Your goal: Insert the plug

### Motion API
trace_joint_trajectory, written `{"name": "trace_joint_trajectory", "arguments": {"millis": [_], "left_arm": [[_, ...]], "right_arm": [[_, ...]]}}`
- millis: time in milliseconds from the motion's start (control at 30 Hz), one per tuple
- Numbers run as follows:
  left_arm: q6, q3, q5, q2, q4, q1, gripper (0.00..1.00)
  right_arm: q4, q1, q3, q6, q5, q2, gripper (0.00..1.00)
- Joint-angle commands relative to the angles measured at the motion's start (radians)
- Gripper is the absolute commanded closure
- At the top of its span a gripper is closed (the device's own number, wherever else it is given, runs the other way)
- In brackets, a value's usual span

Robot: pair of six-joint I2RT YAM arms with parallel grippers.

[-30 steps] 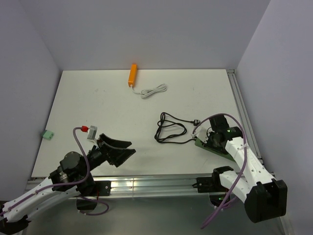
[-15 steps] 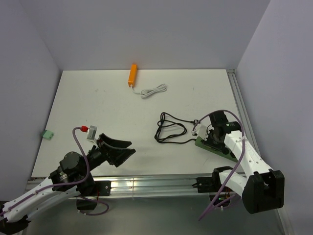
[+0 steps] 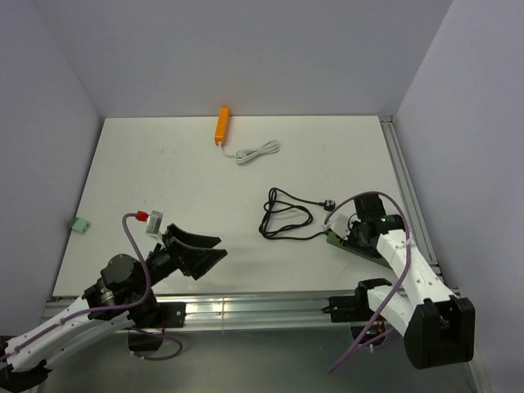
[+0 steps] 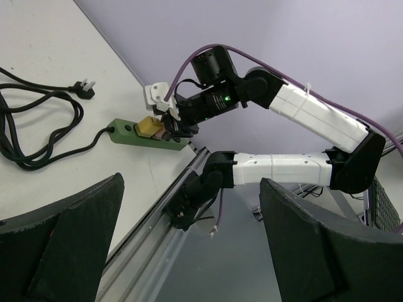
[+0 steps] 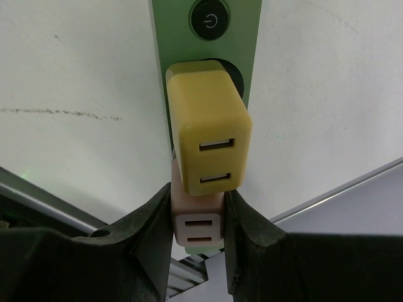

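My right gripper needs to let go of the pink USB plug, because the plug stands low on the green power strip and would stay there.
A green power strip (image 3: 360, 248) lies at the table's right front; it also shows in the right wrist view (image 5: 252, 38) and in the left wrist view (image 4: 129, 133). A yellow USB plug (image 5: 208, 141) sits in the strip below its power button. My right gripper (image 5: 197, 229) is shut on a pink USB plug (image 5: 195, 220) right beside the yellow one, over the strip. My left gripper (image 3: 201, 252) is open and empty at the table's left front, far from the strip.
The strip's black cord (image 3: 282, 214) lies coiled in the middle, its plug (image 3: 329, 205) near the right gripper. An orange block (image 3: 222, 125) with a white cable (image 3: 255, 151) lies at the back. A green piece (image 3: 79, 223) sits on the table at the left edge. A metal rail (image 3: 401, 180) runs along the right.
My right gripper has shifted a little over the power strip and come down slightly. The left arm has not moved.
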Motion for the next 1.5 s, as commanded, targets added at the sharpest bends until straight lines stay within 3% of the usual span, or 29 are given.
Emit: {"name": "trace_joint_trajectory", "arguments": {"millis": [0,233,367,467,533,567,600,867,1000,1133,1200,1233,1300,1367,1433,1467], "left_arm": [[-0.011,-0.003,0.016,-0.017,0.024,0.0,0.06],[-0.018,-0.005,0.019,0.001,0.044,0.0,0.06],[-0.029,0.0,0.015,0.017,0.036,0.0,0.06],[-0.032,0.003,0.013,0.015,0.03,0.0,0.06],[-0.037,0.004,0.011,0.015,0.028,0.0,0.05],[-0.034,0.012,0.008,0.017,0.022,0.0,0.06],[-0.035,0.017,0.007,0.018,0.016,0.0,0.06],[-0.056,0.069,-0.014,0.037,-0.061,0.0,0.04],[-0.083,0.133,-0.102,0.072,-0.179,0.0,0.01],[-0.103,0.272,-0.238,0.154,-0.391,0.0,0.0],[-0.107,0.331,-0.283,0.237,-0.473,0.0,0.01],[-0.112,0.362,-0.301,0.266,-0.548,0.0,0.01],[-0.109,0.446,-0.352,0.351,-0.614,0.0,0.01],[-0.093,0.507,-0.393,0.414,-0.68,0.0,0.0],[-0.095,0.537,-0.441,0.441,-0.72,0.0,0.0],[-0.107,0.569,-0.488,0.467,-0.758,0.0,0.01]], "right_arm": [[0.118,-0.044,-0.174,-0.182,0.104,0.027,1.0],[0.08,-0.035,-0.039,-0.141,0.088,0.161,1.0],[0.08,-0.027,-0.004,-0.117,0.078,0.16,1.0],[0.092,-0.026,0.004,-0.087,0.055,0.099,0.81],[0.089,-0.027,0.016,-0.062,0.028,0.042,0.58],[0.086,-0.026,0.025,-0.056,0.021,0.021,0.08],[0.078,-0.029,0.029,-0.055,0.021,-0.025,0.0],[0.029,-0.043,0.131,0.011,0.017,-0.262,0.0],[0.139,-0.029,0.18,0.158,-0.065,-0.419,0.0],[0.273,-0.027,0.191,0.467,-0.276,-0.499,0.0],[0.376,-0.023,0.202,0.606,-0.313,-0.484,0.0],[0.403,-0.02,0.209,0.755,-0.307,-0.471,0.0],[0.437,0.015,0.254,0.949,-0.263,-0.411,0.0],[0.43,0.075,0.313,1.059,-0.094,-0.331,0.0],[0.425,0.251,0.343,1.2,0.051,-0.277,0.0],[0.425,0.405,0.367,1.272,0.201,-0.218,0.0]]}}
